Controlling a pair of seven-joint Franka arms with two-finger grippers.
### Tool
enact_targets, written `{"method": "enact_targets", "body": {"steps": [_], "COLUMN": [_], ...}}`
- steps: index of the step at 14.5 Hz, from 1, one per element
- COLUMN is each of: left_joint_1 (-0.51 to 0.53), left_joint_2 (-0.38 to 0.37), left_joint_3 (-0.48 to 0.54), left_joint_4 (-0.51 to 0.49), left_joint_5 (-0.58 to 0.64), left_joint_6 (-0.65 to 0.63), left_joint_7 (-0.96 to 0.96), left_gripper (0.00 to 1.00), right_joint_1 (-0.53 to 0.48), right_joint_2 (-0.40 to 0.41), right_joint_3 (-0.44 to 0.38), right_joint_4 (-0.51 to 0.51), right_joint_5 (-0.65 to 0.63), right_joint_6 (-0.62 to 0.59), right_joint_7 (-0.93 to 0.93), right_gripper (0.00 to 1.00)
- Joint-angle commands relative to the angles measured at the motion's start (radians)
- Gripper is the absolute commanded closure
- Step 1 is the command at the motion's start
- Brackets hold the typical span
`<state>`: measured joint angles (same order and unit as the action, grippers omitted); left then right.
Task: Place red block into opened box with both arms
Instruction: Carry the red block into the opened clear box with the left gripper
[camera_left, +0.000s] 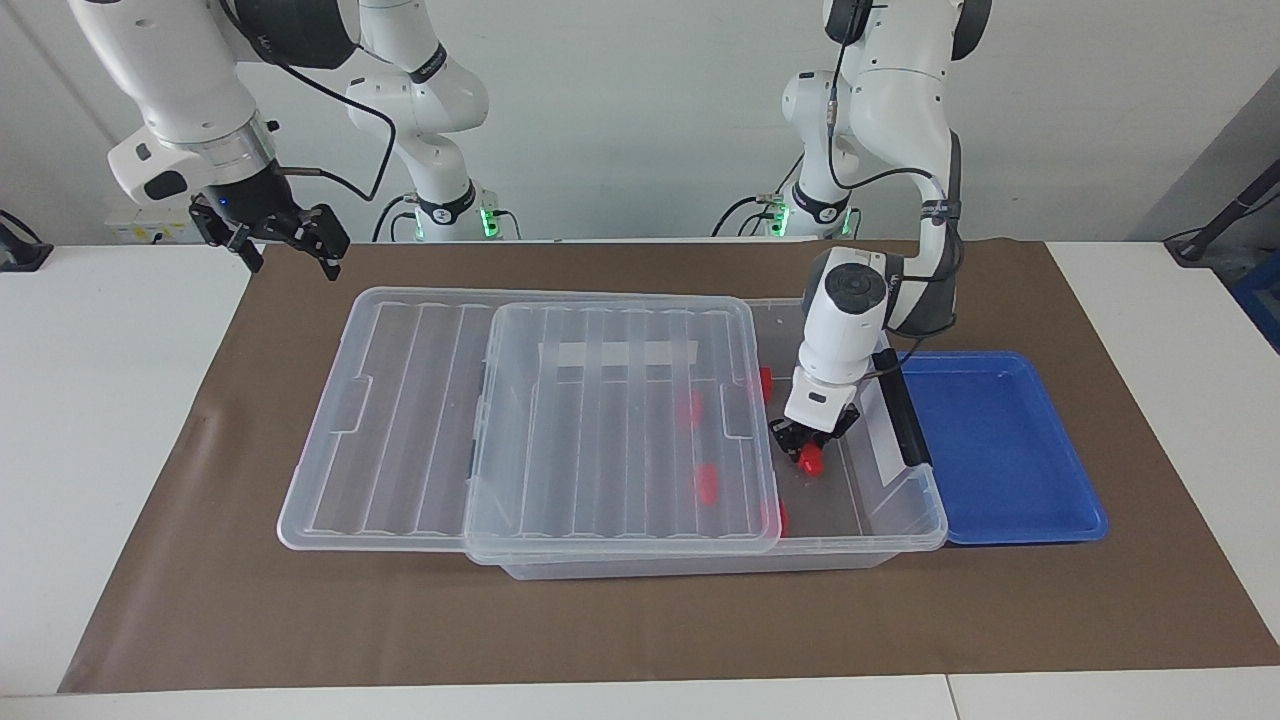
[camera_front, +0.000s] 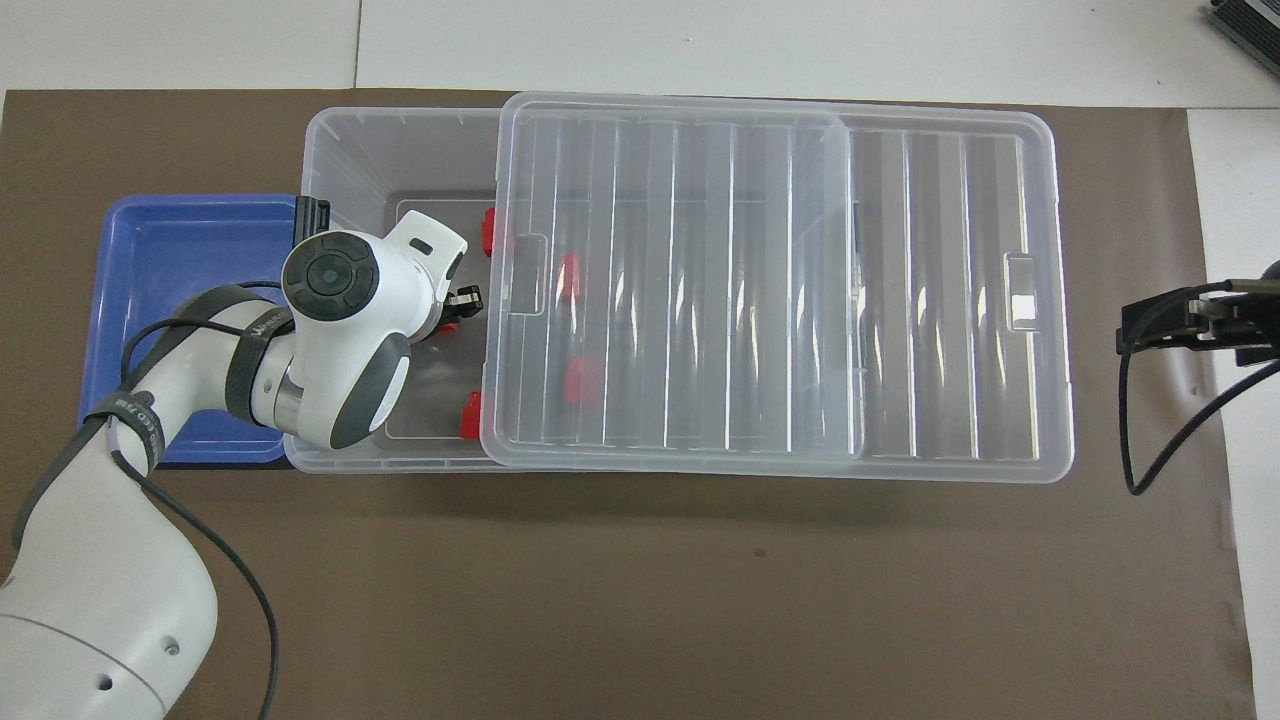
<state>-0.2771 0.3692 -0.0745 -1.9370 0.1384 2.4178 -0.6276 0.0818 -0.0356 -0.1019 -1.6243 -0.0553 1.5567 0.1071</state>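
I should grab the lid with my right gripper next by its overhanging end edge. The lid sticks out past the box's side, so there is room for my fingers there.
The opened box is a clear bin whose ribbed lid is slid toward the right arm's end, leaving an opening at the left arm's end. My left gripper reaches down into that opening, open at a red block lying on the box floor. Several more red blocks lie inside, such as one under the lid. My right gripper hangs open and holds nothing, above the mat past the lid's end.
A flat blue tray lies against the box at the left arm's end. A black handle bar runs along that end of the box, close beside my left wrist. Brown mat covers the table.
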Motion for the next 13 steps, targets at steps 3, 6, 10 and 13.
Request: {"method": "enact_targets", "body": {"steps": [3,6,10,13], "left_joint_1": [-0.005,-0.01,-0.001,0.002], "left_joint_2": [-0.015,-0.032,-0.096,-0.148], "left_joint_3": [0.002,0.001,-0.001,0.002], "left_joint_4": [-0.027,-0.008,0.049,0.055], "left_joint_5": [0.023,0.023,0.003,-0.068], "left_joint_6": [-0.014,-0.071,-0.221,-0.278], "left_joint_7": [-0.017,-0.081,-0.093,-0.112], "left_gripper": [0.08,0.06,0.02,0.02], "right_joint_1": [-0.01,-0.008,-0.01,-0.013], "right_joint_2": [-0.018,-0.018,-0.018,-0.018], "right_joint_3": [0.005,0.005,0.005,0.005], "right_joint_4": [-0.025,-0.025,-0.025,-0.025], "right_joint_5": [0.02,0.02,0.02,0.02], "right_joint_6": [0.032,0.033,0.033,0.033], "right_joint_7": [-0.021,-0.023,-0.023,-0.023], "right_gripper": [0.0,0.0,0.0,0.0]}}
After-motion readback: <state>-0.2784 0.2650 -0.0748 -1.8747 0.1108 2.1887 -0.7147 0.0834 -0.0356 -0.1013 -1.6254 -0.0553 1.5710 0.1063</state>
